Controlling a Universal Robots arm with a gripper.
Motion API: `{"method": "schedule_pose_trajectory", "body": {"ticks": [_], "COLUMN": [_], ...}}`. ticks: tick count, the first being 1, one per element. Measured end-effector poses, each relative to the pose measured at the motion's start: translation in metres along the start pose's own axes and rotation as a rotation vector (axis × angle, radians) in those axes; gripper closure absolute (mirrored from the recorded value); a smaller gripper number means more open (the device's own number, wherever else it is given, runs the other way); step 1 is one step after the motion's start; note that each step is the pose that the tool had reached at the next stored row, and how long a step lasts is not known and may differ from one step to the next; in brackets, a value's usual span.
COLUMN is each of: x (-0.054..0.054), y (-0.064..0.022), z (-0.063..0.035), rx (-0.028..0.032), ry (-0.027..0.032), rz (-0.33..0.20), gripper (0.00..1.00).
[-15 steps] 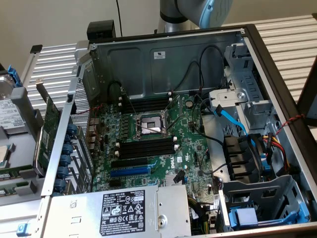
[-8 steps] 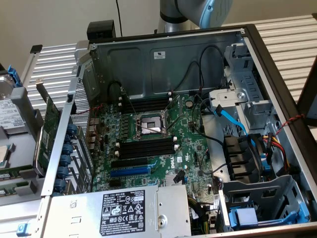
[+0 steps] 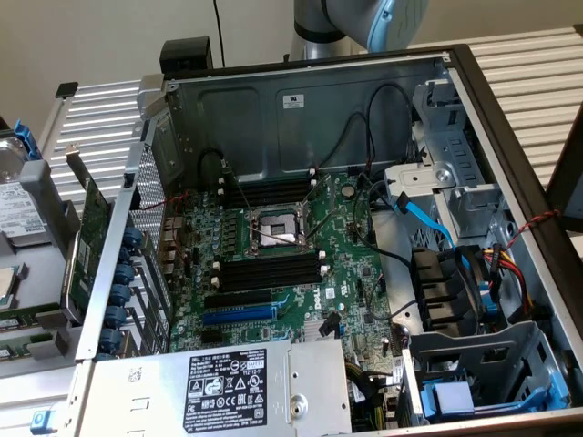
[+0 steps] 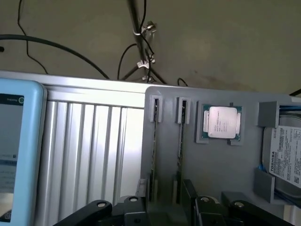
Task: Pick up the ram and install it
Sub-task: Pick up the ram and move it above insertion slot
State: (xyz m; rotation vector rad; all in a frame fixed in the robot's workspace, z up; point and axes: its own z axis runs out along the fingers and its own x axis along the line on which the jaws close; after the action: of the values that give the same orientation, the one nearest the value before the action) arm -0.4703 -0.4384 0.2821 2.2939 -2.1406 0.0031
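I will next grab the ram stick farther from the CPU by its exposed top edge (image 4: 154, 145) to install it, because grey slots enclose both of its ends.
In the wrist view, two ram sticks stand on edge in narrow slots of a grey holder tray (image 4: 211, 165). One thin green stick (image 4: 154, 141) sits beside the other (image 4: 180, 141). The black linkage of my gripper (image 4: 167, 209) shows just short of their near ends, roughly centred on the pair. It holds nothing that I can see. In the exterior view only part of the arm (image 3: 360, 23) shows behind the open computer case, and the gripper is out of sight. The motherboard's black memory slots (image 3: 271, 270) and a second bank (image 3: 269, 193) flank the CPU socket (image 3: 278, 228) and look empty.
A CPU (image 4: 221, 122) and a hard drive (image 4: 288, 157) sit in the same holder. A light-blue tablet (image 4: 16, 150) lies beside ribbed aluminium decking (image 4: 89, 155). A larger green expansion card (image 3: 86, 241) stands outside the case's left wall. Cables (image 3: 428, 218) cross the case interior.
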Motion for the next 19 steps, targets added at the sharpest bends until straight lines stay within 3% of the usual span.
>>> {"method": "schedule_pose_trajectory", "body": {"ticks": [10, 19], "x": [0.001, 0.001], "y": [-0.0022, -0.0028], "z": [0.0182, 0.0344], "rx": [-0.0002, -0.0003], "ry": [-0.0001, -0.0001], "rz": [0.037, 0.040], "gripper": [0.58, 0.58]}}
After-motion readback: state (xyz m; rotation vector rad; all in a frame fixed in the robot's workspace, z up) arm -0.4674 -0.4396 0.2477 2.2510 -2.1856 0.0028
